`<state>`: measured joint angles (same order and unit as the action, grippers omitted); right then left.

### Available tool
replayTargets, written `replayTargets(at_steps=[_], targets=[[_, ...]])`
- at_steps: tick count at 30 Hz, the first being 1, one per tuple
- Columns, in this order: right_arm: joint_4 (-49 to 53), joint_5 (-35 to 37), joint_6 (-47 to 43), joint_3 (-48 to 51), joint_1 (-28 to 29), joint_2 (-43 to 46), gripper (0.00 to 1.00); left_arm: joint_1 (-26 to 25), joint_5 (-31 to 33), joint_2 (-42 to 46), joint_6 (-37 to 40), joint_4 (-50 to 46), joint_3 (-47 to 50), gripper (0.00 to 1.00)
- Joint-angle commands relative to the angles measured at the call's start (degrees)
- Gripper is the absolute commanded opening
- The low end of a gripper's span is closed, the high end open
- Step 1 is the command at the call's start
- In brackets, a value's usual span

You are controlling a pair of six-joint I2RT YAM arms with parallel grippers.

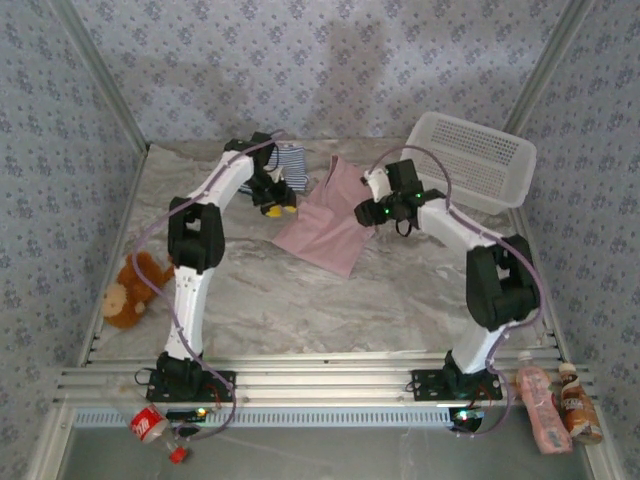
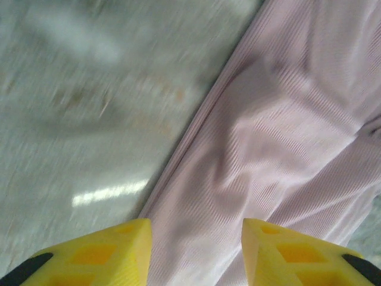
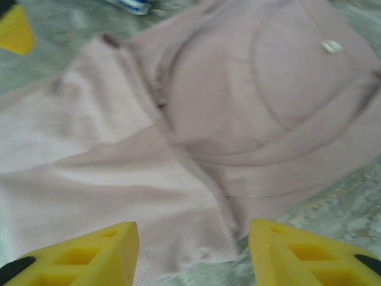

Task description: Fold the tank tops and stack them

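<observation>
My left gripper grabs the dusty pink tank top's near side edge [image 1: 287,229] [image 2: 194,253] next, opposite my right gripper, so that both grippers fold it.
The dusty pink tank top [image 1: 328,222] lies spread on the marble table, past the middle. In the right wrist view its neckline and a small white label [image 3: 331,46] face up. The striped tank top [image 1: 289,163] lies folded flat in a neat rectangle behind it, partly hidden by the left arm. My left gripper [image 1: 273,207] hovers at the pink top's left edge. Its yellow fingers [image 2: 113,253] stand apart, with the pink cloth [image 2: 280,131] below them and nothing between them. My right gripper [image 1: 369,214] is over the top's right edge and is also open [image 3: 193,253] above the cloth [image 3: 226,119].
A white lattice basket [image 1: 474,160] stands at the back right. A brown teddy bear [image 1: 130,290] lies at the table's left edge. Two bottles [image 1: 545,408] lie near the right base and a red-labelled bottle [image 1: 149,425] near the left one. The table's front is bare between the two arms.
</observation>
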<state>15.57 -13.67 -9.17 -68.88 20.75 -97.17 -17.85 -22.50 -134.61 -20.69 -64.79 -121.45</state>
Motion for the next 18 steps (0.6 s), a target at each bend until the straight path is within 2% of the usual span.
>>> replayTargets(at_steps=[1,4,8,12,18], targets=[[-1.3,1.2,-9.3,7.5,5.3,3.4,0.56,0.7,1.8,9.0,-3.8,2.6,11.2,0.45],[-4.2,0.2,-15.2,12.7,10.0,5.3,0.58,1.1,1.3,13.1,-7.1,8.7,21.6,0.46],[-5.7,2.5,-22.8,15.8,15.0,4.5,0.59,1.0,-0.7,14.8,-10.9,15.3,28.3,0.46],[-5.8,5.1,-26.9,14.9,17.1,1.9,0.59,0.4,-2.1,14.4,-12.8,18.7,30.7,0.46],[-3.5,8.3,-31.7,12.5,18.6,-2.5,0.59,0.1,-1.6,13.2,-12.5,18.3,31.8,0.42]])
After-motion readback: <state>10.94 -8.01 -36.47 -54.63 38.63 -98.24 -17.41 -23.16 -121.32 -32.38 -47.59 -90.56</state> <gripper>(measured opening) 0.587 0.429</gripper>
